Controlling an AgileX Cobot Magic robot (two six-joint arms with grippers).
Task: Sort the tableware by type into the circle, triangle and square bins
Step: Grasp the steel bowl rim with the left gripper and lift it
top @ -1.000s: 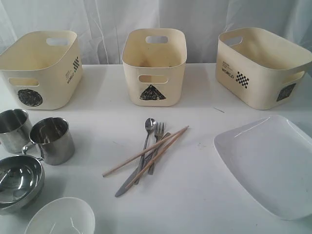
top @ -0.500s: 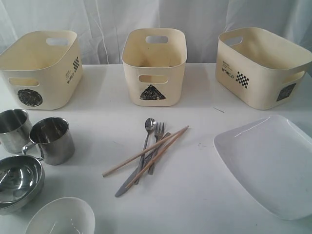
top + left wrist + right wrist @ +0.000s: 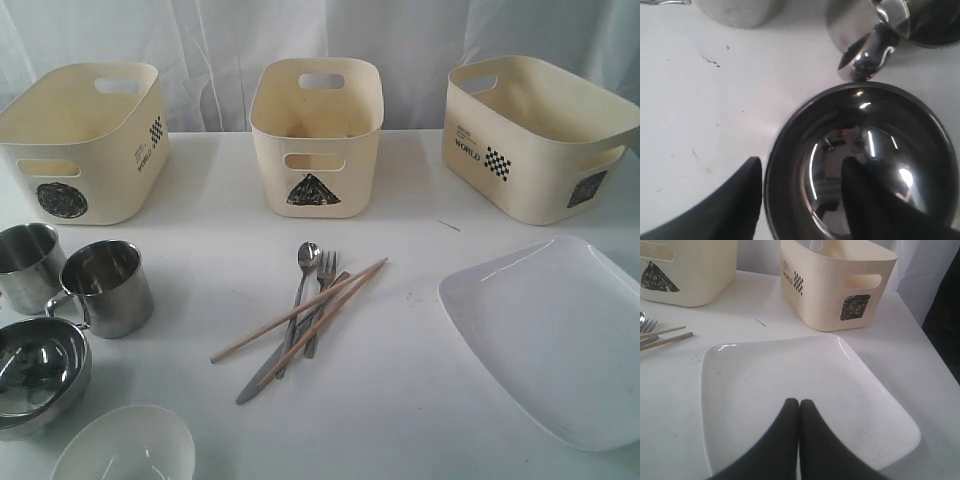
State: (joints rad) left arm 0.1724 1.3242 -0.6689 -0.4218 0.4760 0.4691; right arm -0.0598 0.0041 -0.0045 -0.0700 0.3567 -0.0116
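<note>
My left gripper grabs the steel bowl by its rim (image 3: pixel 769 170) next, to sort the bowl into the circle bin.
My left gripper (image 3: pixel 802 172) is open astride the rim of the steel bowl (image 3: pixel 875 115), one finger outside it and one inside. Two steel mugs (image 3: pixel 105 288) (image 3: pixel 28 265) stand just behind the steel bowl (image 3: pixel 40 372), and the white bowl (image 3: pixel 125 447) sits in front of it. Spoon (image 3: pixel 305 262), fork (image 3: pixel 324 280), knife (image 3: pixel 262 378) and chopsticks (image 3: pixel 345 285) lie crossed mid-table. My right gripper (image 3: pixel 799 402) is shut, empty, over the white plate (image 3: pixel 790 365). The circle bin (image 3: pixel 85 140), triangle bin (image 3: pixel 315 135) and square bin (image 3: pixel 540 135) stand along the back. Neither gripper shows in the exterior view.
A white curtain hangs behind the bins. The plate (image 3: pixel 555 335) reaches the exterior view's right edge, and the white bowl is cut off by the front edge. A mug's handle (image 3: pixel 872 50) points toward the steel bowl's rim.
A dark reflection has appeared inside the steel bowl in the exterior view. Nothing on the table has moved.
</note>
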